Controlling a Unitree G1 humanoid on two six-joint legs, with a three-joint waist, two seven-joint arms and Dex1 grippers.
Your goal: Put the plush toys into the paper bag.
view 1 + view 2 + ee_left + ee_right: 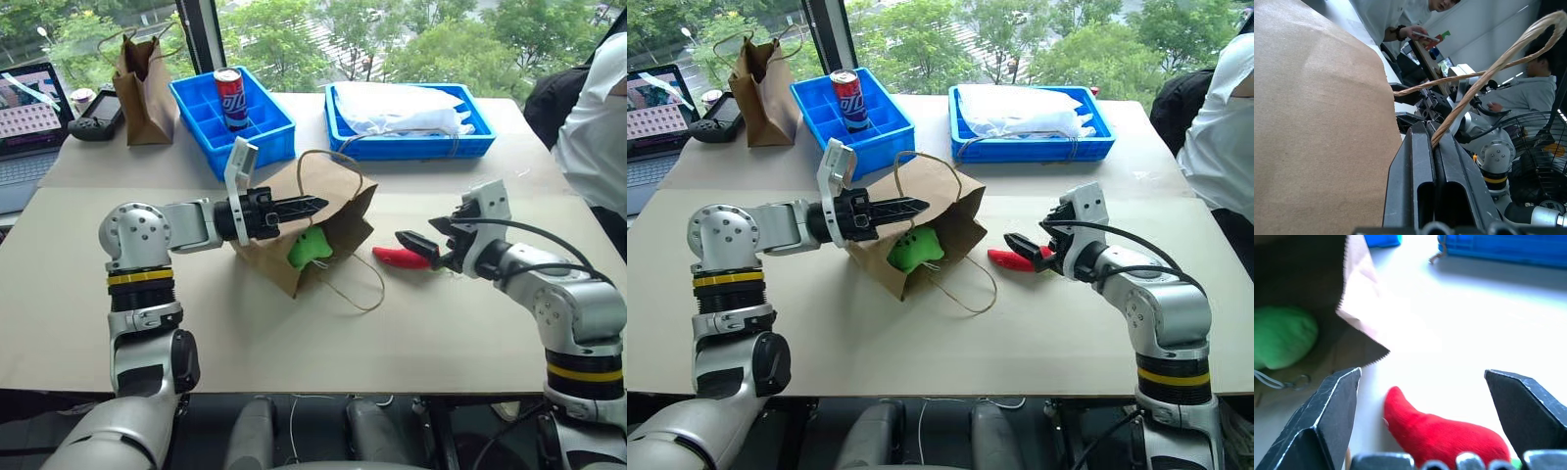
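Observation:
My right gripper must lower before closing: its fingers are above the red chili plush in the right wrist view.
The paper bag [269, 253] lies on its side in the middle of the table, mouth facing right. My left gripper [312, 205] reaches level across its top and is shut on the bag's upper twisted handle [1488, 73], which is pinched between the fingers [1415, 161]. The lime-green plush toy [312, 247] sits just inside the bag's mouth. The red chili plush toy [397, 258] lies on the table a little right of the bag. My right gripper [1422, 371] is open right over the chili [1440, 435], one finger on either side, not touching it.
A narrower dark brown bag [144, 78] stands at the back left beside a laptop [24, 117] and a handheld console [98, 117]. Behind are a blue divided crate [269, 122] holding a can [231, 98] and a blue tray [407, 147]. A person [607, 127] stands at the right edge.

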